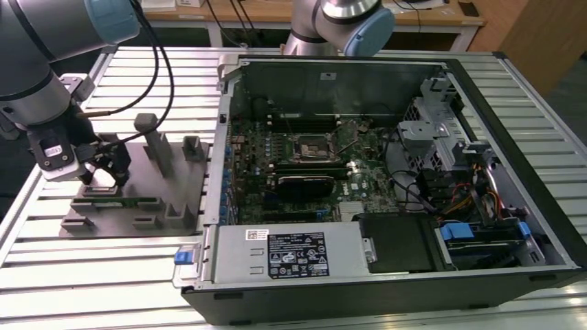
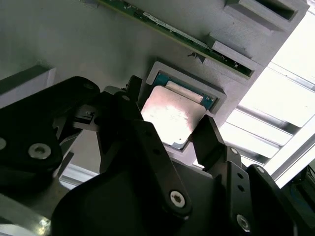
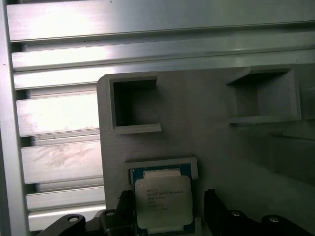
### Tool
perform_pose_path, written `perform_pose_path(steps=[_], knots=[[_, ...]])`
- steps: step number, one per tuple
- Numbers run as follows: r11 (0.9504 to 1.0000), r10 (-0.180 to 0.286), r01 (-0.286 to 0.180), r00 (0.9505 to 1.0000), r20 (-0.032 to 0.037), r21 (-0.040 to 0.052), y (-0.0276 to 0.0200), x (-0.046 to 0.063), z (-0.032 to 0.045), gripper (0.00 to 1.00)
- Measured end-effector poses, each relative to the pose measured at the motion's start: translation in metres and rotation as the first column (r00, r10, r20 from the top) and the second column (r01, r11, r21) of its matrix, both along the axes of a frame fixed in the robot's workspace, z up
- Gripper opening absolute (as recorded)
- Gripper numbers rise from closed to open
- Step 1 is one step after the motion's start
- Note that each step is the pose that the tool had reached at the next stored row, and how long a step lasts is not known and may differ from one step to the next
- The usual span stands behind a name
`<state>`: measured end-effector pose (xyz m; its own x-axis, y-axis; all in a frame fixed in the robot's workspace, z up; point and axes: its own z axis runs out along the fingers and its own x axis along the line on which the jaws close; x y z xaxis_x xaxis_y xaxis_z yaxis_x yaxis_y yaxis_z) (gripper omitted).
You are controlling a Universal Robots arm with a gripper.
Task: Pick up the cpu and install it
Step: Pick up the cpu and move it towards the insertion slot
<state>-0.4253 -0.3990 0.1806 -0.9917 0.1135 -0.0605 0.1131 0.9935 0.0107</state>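
Observation:
My gripper grabs the cpu by its side edges next, since the sides of the tray's raised pocket wrap the cpu's ends and leave those edges open.
The cpu (image 3: pixel 163 200), a small square chip with a pale metal lid, lies flat in its raised pocket on the grey tray (image 3: pixel 211 128). In the second wrist view the cpu (image 2: pixel 172 117) sits between my two black fingers (image 2: pixel 129 110), one close along each side. My gripper (image 2: pixel 170 112) is open and straddles the chip, with a small gap on one side. In the exterior view the gripper (image 1: pixel 106 180) hangs low over the tray (image 1: pixel 137 216) at the exterior view's left. The motherboard's cpu socket (image 1: pixel 312 146) lies inside the open computer case (image 1: pixel 385 275).
A green memory stick (image 1: pixel 124 201) lies in a tray slot beside the gripper, and grey posts (image 1: pixel 154 148) stand up from the tray. The base of my own arm (image 1: pixel 339 24) rises behind the case. The slatted metal table (image 1: pixel 101 275) carries both tray and case.

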Motion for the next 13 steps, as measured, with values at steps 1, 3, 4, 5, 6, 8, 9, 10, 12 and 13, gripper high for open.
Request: perform_pose_path(steps=[1, 3, 4, 5, 6, 8, 9, 10, 12, 13], knots=[[1.0, 0.0, 0.0, 1.0, 0.0, 0.0, 0.0, 0.0, 0.0, 0.68], [1.0, 0.0, 0.0, 1.0, 0.0, 0.0, 0.0, 0.0, 0.0, 0.68], [1.0, 0.0, 0.0, 1.0, 0.0, 0.0, 0.0, 0.0, 0.0, 0.68], [1.0, 0.0, 0.0, 1.0, 0.0001, 0.0003, 0.0, 0.0, 0.0005, 0.68], [1.0, 0.0, 0.0, 1.0, 0.0002, 0.0004, 0.0, 0.0, 0.0014, 0.68], [1.0, 0.0, 0.0, 1.0, 0.0002, 0.0004, 0.0, 0.0, 0.0026, 0.68], [1.0, 0.0, 0.0, 1.0, 0.0003, 0.0006, 0.0, 0.0, 0.0026, 0.68], [1.0, 0.0, 0.0, 1.0, 0.0003, 0.0007, 0.0, 0.0, 0.0026, 0.68], [1.0, 0.0, 0.0, 1.0, -0.0037, 0.0005, 0.0, 0.0001, 0.0028, 0.68], [1.0, 0.0, 0.0, 0.9999, -0.0149, 0.0003, -0.0001, 0.0002, 0.0029, 0.68]])
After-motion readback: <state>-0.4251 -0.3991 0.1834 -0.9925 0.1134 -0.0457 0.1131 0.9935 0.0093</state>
